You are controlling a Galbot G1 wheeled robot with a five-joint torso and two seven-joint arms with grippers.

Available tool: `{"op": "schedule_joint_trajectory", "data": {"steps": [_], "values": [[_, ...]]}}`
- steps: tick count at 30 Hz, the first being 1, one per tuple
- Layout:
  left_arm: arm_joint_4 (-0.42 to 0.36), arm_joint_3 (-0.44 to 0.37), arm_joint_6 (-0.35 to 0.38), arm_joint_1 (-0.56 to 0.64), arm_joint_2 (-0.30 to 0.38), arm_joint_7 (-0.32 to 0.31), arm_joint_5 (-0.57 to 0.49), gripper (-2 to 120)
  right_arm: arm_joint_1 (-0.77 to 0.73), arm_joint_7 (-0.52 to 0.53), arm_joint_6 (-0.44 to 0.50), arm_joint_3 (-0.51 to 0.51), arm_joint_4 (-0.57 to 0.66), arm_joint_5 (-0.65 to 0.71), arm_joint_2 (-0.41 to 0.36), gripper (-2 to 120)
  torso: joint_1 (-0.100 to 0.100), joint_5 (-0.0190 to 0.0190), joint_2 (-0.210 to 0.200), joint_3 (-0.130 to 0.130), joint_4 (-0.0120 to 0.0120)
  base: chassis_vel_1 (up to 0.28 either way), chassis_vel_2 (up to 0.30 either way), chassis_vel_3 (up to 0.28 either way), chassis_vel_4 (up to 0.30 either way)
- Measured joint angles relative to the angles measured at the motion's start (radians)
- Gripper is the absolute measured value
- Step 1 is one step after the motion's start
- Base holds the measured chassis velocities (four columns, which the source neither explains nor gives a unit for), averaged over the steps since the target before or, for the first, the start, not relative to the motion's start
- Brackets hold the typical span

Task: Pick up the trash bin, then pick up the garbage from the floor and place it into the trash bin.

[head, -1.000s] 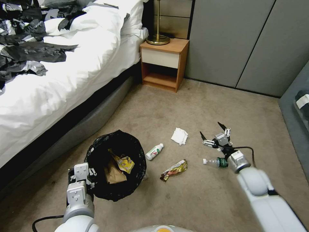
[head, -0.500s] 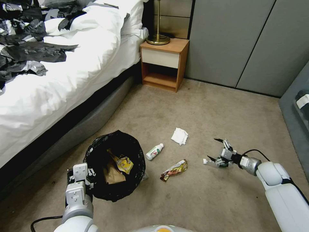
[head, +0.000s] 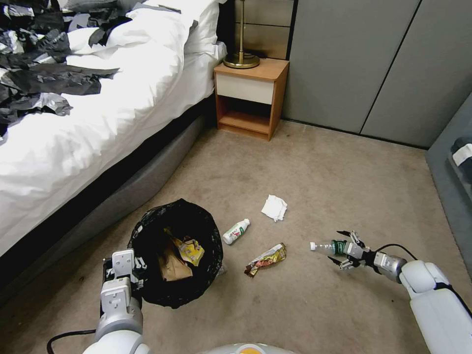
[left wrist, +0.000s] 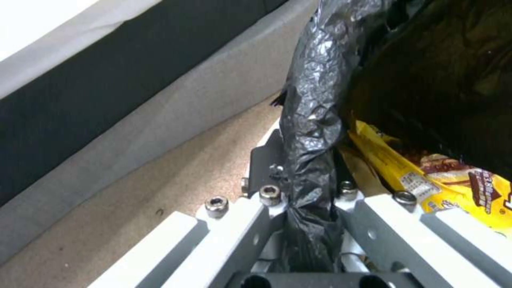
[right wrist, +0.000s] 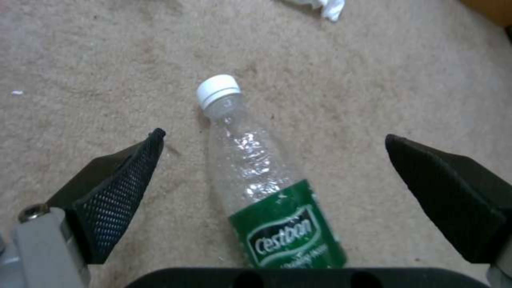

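Note:
The bottle's clear shoulder (head: 322, 247) slopes in toward its cap, so my right gripper needs to grab the bottle next by the straight sides at its green label (head: 339, 247).
The trash bin (head: 147, 241), lined with a glossy black bag, is held just off the carpet beside the bed; a brown paper bag (head: 174, 268) and a yellow wrapper (head: 192, 250) lie inside. My left gripper (head: 130, 265) is shut on its near rim; the left wrist view shows the bag rim (left wrist: 312, 160) pinched in the left gripper (left wrist: 312, 192). On the carpet lie a clear green-labelled bottle (head: 322, 247), a white bottle (head: 236, 231), a gold wrapper (head: 266, 259) and a white tissue (head: 274, 207). My right gripper (head: 344, 247) is open, low over the floor, straddling the clear bottle (right wrist: 256, 176) between its pads (right wrist: 123, 192).
The bed (head: 98, 128), strewn with black-and-silver sheets (head: 39, 64), runs along the left. A wooden nightstand (head: 250, 98) with a brass lamp stands at the back, grey wall panels (head: 368, 64) beside it. Grey furniture (head: 450, 167) borders the right. Open carpet lies around the litter.
My right gripper has come down and back from above the carpet to floor level, its open fingers now on either side of the clear bottle. The bin and left arm stay put.

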Motion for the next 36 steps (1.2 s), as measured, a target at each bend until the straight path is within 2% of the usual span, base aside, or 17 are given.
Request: {"op": "schedule_joint_trajectory", "data": {"steps": [26, 28, 30, 31, 33, 34, 36], "values": [[-0.011, -0.003, -0.006, 0.029, -0.019, -0.002, 0.023, 0, 0.222, 0.100, -0.076, -0.073, -0.351, -0.041, 0.061, 100, 0.000, -0.0002, 0.000, 0.000, 0.0001, 0.000, 0.000, 0.000, 0.000], [-0.011, -0.003, -0.006, 0.029, -0.021, -0.002, 0.025, 0, 0.237, 0.108, -0.092, -0.076, -0.374, -0.041, 0.061, 98, 0.000, -0.0001, 0.000, 0.000, 0.0002, 0.000, 0.000, 0.000, 0.000], [-0.010, -0.003, -0.006, 0.029, -0.022, -0.002, 0.026, 0, 0.257, 0.119, -0.113, -0.077, -0.421, -0.025, 0.059, 89, 0.000, 0.0001, 0.000, 0.000, 0.0000, 0.000, 0.000, 0.000, 0.000], [-0.010, -0.003, -0.006, 0.029, -0.022, -0.002, 0.026, 0, 0.257, 0.119, -0.113, -0.077, -0.421, -0.025, 0.059, 89, 0.000, 0.0001, 0.000, 0.000, 0.0000, 0.000, 0.000, 0.000, 0.000], [-0.008, -0.003, -0.006, 0.028, -0.023, -0.002, 0.027, 0, 0.261, 0.120, -0.119, -0.078, -0.440, -0.010, 0.055, 78, 0.000, -0.0003, 0.000, 0.000, -0.0001, 0.000, 0.000, 0.000, 0.000], [-0.008, -0.003, -0.006, 0.028, -0.023, -0.002, 0.027, 0, 0.261, 0.120, -0.119, -0.078, -0.440, -0.010, 0.055, 78, 0.000, -0.0003, 0.000, 0.000, -0.0001, 0.000, 0.000, 0.000, 0.000], [-0.008, -0.002, -0.006, 0.026, -0.023, -0.002, 0.027, 0, 0.256, 0.123, -0.121, -0.080, -0.441, 0.001, 0.054, 70, 0.000, -0.0003, 0.000, 0.000, -0.0001, 0.000, 0.000, 0.000, 0.000]]}}
